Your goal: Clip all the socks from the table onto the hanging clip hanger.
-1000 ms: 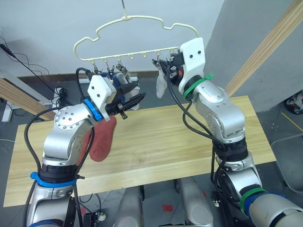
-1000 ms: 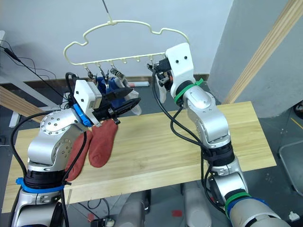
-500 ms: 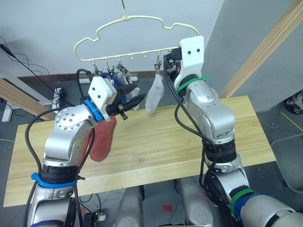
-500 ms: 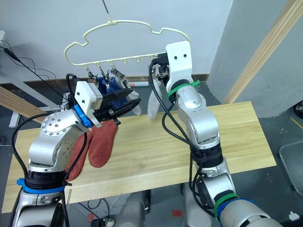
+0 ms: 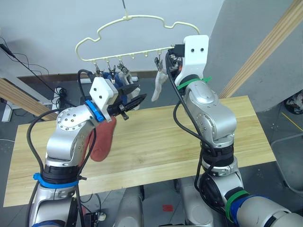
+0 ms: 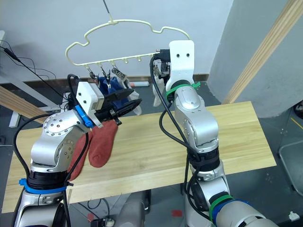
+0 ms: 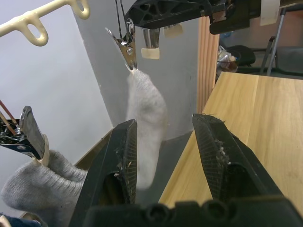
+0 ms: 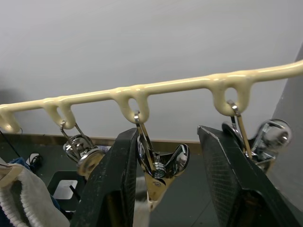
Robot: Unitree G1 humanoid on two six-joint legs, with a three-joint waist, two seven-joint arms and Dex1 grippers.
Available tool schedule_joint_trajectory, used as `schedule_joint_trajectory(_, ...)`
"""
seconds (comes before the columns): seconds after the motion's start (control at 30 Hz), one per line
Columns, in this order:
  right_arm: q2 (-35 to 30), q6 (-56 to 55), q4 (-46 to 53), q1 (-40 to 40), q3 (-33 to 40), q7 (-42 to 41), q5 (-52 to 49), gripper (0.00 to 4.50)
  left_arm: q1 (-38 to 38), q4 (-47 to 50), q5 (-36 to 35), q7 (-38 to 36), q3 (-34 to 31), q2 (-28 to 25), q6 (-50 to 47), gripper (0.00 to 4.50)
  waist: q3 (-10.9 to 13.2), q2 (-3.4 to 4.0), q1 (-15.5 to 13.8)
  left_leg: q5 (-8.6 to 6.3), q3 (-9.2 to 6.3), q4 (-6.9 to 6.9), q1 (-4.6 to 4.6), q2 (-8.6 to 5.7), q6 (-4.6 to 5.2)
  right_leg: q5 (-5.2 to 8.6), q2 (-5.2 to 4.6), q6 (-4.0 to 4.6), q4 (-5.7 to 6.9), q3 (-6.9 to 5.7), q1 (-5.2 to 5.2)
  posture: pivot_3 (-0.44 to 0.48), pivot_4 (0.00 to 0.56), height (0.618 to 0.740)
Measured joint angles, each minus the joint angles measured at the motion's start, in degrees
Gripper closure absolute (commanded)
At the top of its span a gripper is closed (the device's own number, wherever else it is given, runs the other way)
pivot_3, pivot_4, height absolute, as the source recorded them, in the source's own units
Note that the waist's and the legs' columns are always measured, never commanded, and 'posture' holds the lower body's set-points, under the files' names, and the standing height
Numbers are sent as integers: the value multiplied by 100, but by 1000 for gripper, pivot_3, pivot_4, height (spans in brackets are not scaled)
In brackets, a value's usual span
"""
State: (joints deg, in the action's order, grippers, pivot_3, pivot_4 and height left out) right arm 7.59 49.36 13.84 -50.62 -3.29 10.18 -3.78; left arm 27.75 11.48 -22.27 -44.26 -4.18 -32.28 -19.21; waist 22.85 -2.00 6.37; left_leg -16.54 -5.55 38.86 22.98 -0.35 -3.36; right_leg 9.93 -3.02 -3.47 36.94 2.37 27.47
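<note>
My right gripper pinches the metal clip by its silver handles next, to open the clip for a sock.
The pale-yellow clip hanger [image 5: 128, 21] hangs above the table [image 5: 170, 142]. A light grey sock [image 5: 158, 85] dangles from one of its right-hand clips [image 7: 129, 52]. Further left on the hanger, a blue sock [image 6: 105, 85] and another grey sock [image 7: 38, 184] are clipped. Two rust-red socks [image 6: 102, 142] lie side by side on the table's left part, under my left arm. My left gripper [image 5: 138, 94] is open and empty, pointing at the dangling grey sock. My right gripper [image 8: 168, 137] is open at the hanger's clip bar, its fingers on either side of a metal clip [image 8: 156, 170].
A thick wooden rail [image 5: 265, 47] slants up at the right and another [image 5: 19, 97] lies low at the left. Black cables [image 5: 28, 71] trail over the floor behind the table's left end. A grey wall stands behind the hanger.
My right gripper has turned and shifted slightly at the clip bar above the light grey sock. The sock hangs free from its clip and swings. The left arm has hardly moved.
</note>
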Motion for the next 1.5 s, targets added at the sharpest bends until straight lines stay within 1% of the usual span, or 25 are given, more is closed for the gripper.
schedule_joint_trajectory(0.33, 7, 80, 0, 0, 111, 105, -385, 2456, 0, 0, 18, 2, 0, 1, 1, 2462, 0, 0, 1, 0, 0, 0, 0, 0, 0, 0, 0, 0, 0, 0, 0, -132, 376, 740)
schedule_joint_trajectory(0.37, 8, 81, 0, 0, 114, 109, -424, 2822, 0, 0, 19, 3, 0, 1, 1, 2462, 0, 0, 2, 0, 0, 0, 0, 0, 0, 0, 0, 0, 0, 0, 0, -132, 376, 740)
schedule_joint_trajectory(0.4, 7, 81, 0, 0, 115, 112, -443, 3000, 0, 0, 20, 3, 0, 1, 1, 2462, 0, 0, 2, 0, 0, 0, 0, 0, 0, 0, 0, 0, 0, 0, 0, -133, 375, 740)
schedule_joint_trajectory(0.5, 7, 56, 0, 0, 95, 109, -506, 3915, 0, 0, 42, 7, 0, 2, 2, 2462, 0, 0, 2, 0, 0, 0, 0, 0, 0, 0, 0, 0, 0, 0, 0, -133, 373, 740)
schedule_joint_trajectory(0.57, 7, 23, 0, 0, 70, 104, -546, 4312, 0, 0, 56, 8, 0, 3, 5, 2462, 0, 0, 2, 0, 0, 0, 0, 0, 0, 0, 0, 0, 0, 0, 0, -133, 372, 740)
schedule_joint_trajectory(0.6, 6, -4, 0, 0, 53, 101, -556, 4422, 0, 0, 62, 8, 0, 3, 6, 2462, 0, 0, 1, 0, 0, 0, 0, 0, 0, 0, 0, 0, 0, 0, 0, -133, 371, 740)
schedule_joint_trajectory(0.83, 2, -42, 0, 0, 19, 81, -615, 4423, -73, 0, 101, 34, 0, 2, 74, 2462, 0, 0, 4, 0, 0, 0, 0, 0, 0, 0, 0, 0, -1, 0, 0, -135, 370, 740)
schedule_joint_trajectory(0.97, 1, -72, -1, 1, 0, 43, -645, 4423, -428, 44, 247, 315, -36, 1, 76, 2462, 0, 0, 15, 0, 1, -2, 0, 1, 0, 0, 0, 0, -1, 1, 1, -131, 373, 740)
schedule_joint_trajectory(1.0, 0, -76, 0, 1, -16, 27, -647, 4423, -691, 97, 350, 448, -86, -2, 102, 2114, 0, 0, 30, 0, 5, -4, -2, 2, 1, 0, 0, 0, -1, 4, 3, -130, 372, 740)
schedule_joint_trajectory(1.1, -3, -101, -3, 6, -8, 3, -644, 4423, -1436, 73, 686, 792, -149, 5, 228, 1386, 0, 0, 21, 0, 9, -7, 2, 5, 0, 0, -1, 0, 2, 3, 16, -130, 374, 740)
schedule_joint_trajectory(1.23, -3, -108, -1, 10, -34, -23, -648, 4423, -2172, -126, 975, 1466, -485, 268, 260, 246, 0, 0, 6, 0, 10, -7, 3, 3, 0, 0, -4, 0, 1, 3, 16, -125, 378, 740)
schedule_joint_trajectory(1.27, -5, -108, -1, 12, -24, -25, -647, 4423, -2320, -202, 1011, 1609, -539, 337, 263, 19, 0, 1, 5, 0, 10, -7, 3, 3, 0, 0, -4, 0, 1, 3, 16, -123, 379, 740)
schedule_joint_trajectory(1.37, -5, -107, 0, 25, -43, -73, -653, 4423, -2396, -697, 1079, 2173, -776, 752, 255, 0, 0, 0, -16, 0, 3, -5, 5, 4, 0, 0, -2, 0, 2, -5, 16, -123, 382, 740)
schedule_joint_trajectory(1.5, -5, -89, 0, 37, -73, -145, -653, 4423, -2051, -1439, 1137, 2660, -936, 1010, 242, 0, 0, 0, -39, 0, 4, -2, 4, 1, 0, 0, -3, 0, 6, -4, 13, -126, 389, 740)
